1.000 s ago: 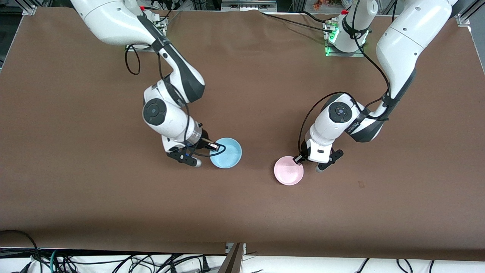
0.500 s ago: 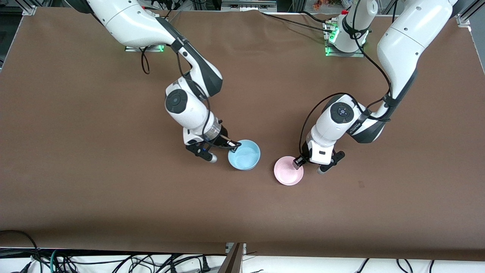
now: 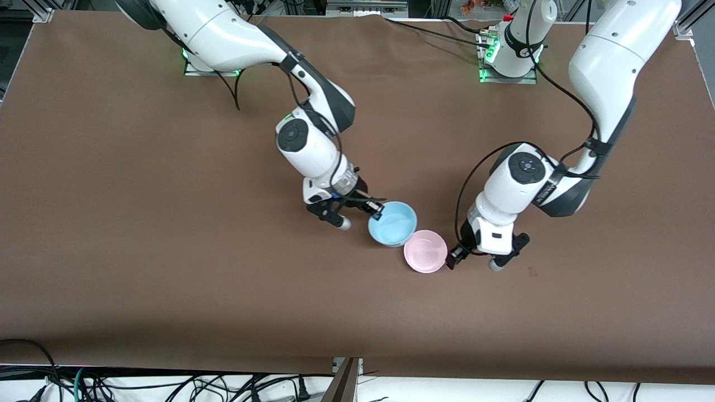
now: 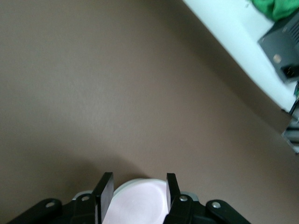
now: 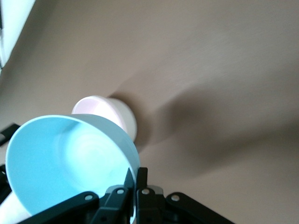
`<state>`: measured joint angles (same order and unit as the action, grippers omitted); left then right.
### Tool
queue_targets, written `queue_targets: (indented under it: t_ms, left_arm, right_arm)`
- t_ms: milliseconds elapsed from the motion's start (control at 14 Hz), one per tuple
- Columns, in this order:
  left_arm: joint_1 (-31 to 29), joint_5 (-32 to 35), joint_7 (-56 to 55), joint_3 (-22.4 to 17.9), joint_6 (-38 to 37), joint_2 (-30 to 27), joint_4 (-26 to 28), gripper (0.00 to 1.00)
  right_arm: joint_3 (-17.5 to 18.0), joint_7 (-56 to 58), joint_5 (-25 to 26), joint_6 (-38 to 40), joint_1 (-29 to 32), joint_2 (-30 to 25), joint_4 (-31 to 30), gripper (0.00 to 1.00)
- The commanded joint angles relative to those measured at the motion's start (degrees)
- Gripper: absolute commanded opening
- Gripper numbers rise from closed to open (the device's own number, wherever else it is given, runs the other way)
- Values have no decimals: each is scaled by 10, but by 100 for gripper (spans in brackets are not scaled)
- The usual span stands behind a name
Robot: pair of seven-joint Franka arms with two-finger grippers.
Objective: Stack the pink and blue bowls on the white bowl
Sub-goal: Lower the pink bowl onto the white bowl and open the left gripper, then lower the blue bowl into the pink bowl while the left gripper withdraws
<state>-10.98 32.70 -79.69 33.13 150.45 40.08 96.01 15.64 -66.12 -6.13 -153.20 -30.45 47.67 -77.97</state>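
I should move the blue bowl about 6 cm across, over the pink bowl, and lower it about 7 cm before my right gripper lets go of it, because most of the blue bowl is over the table beside the pink bowl (image 3: 425, 251).
The pale pink bowl (image 3: 425, 251) stands in a white bowl on the brown table. In the right wrist view (image 5: 96, 103) its top is pink, and a white wall (image 5: 125, 119) shows under it, that of the white bowl it sits in. My right gripper (image 3: 375, 211) is shut on the rim of the sky-blue bowl (image 3: 394, 223) and holds it tilted above the table, its edge just over the pink bowl. The blue bowl takes up the lower left of the right wrist view (image 5: 65, 158), with the right gripper (image 5: 135, 176) on its rim. My left gripper (image 3: 473, 261) is open and empty beside the pink bowl, which shows between its fingers (image 4: 138, 205).
The brown cloth (image 3: 167, 251) covers the whole table. The two arm bases (image 3: 505, 67) stand at the edge farthest from the front camera. Cables (image 3: 167, 385) lie below the table's near edge.
My right arm has carried the blue bowl toward the left arm's end until it reaches the pink bowl. My left gripper has drawn off the pink bowl's rim and now sits beside it.
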Motion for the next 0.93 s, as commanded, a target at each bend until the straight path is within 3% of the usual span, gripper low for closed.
queue_targets:
  t_ms: [0, 214, 429, 857]
  left_arm:
    - [-29, 7, 7, 19, -11, -15, -1, 52]
    - [-71, 5, 41, 60, -45, -15, -2, 50]
    - [-108, 4, 75, 85, -55, -16, -4, 48]
    - [-120, -111, 261, 98, -251, -13, -139, 48]
  right_arm:
    - [-37, -7, 2, -13, -42, 52, 79, 0]
    - [-42, 10, 6, -82, -49, 87, 97, 0]
    - [-42, 21, 31, -84, -49, 120, 146, 0]
    - [-42, 30, 41, -104, -72, 167, 185, 0]
